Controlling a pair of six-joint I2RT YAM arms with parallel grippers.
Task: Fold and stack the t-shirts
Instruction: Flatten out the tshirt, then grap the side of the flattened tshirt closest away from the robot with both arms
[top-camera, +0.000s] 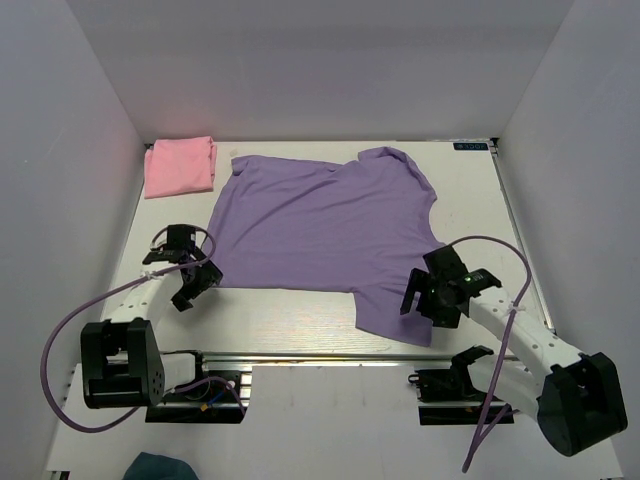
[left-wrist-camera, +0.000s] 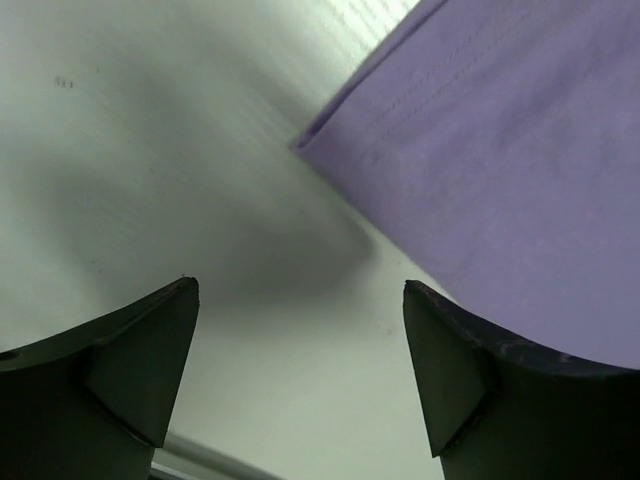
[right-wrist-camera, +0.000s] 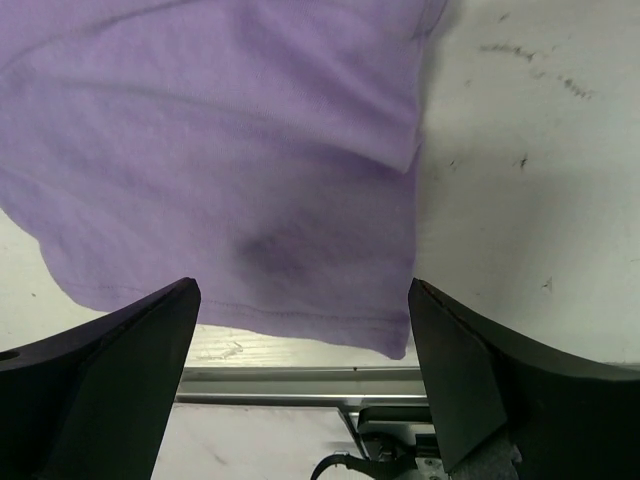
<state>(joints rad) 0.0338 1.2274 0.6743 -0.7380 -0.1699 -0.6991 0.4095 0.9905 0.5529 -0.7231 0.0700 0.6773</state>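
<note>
The lavender-purple t-shirt (top-camera: 320, 235) needs its near side folded over the rest, so my left gripper should next pick it up by its near stitched-hem corner.
The lavender-purple t-shirt (top-camera: 320, 235) lies spread flat in the middle of the white table. The light pink t-shirt (top-camera: 180, 165) lies folded at the back left corner. My left gripper (top-camera: 197, 278) is open and empty, just left of the purple shirt's near left corner. In the left wrist view that corner (left-wrist-camera: 500, 150) lies ahead and right of the open gripper (left-wrist-camera: 300, 380), over bare table. My right gripper (top-camera: 425, 305) is open and empty above the shirt's near right end. In the right wrist view the purple hem (right-wrist-camera: 300, 325) runs between the spread fingers of the gripper (right-wrist-camera: 305, 380).
An aluminium rail (top-camera: 300, 355) runs along the near table edge and also shows in the right wrist view (right-wrist-camera: 280, 385). White walls close in the left, back and right. A small dark label (top-camera: 470, 146) sits at the back right. Dark scuff marks (right-wrist-camera: 530, 55) dot the table.
</note>
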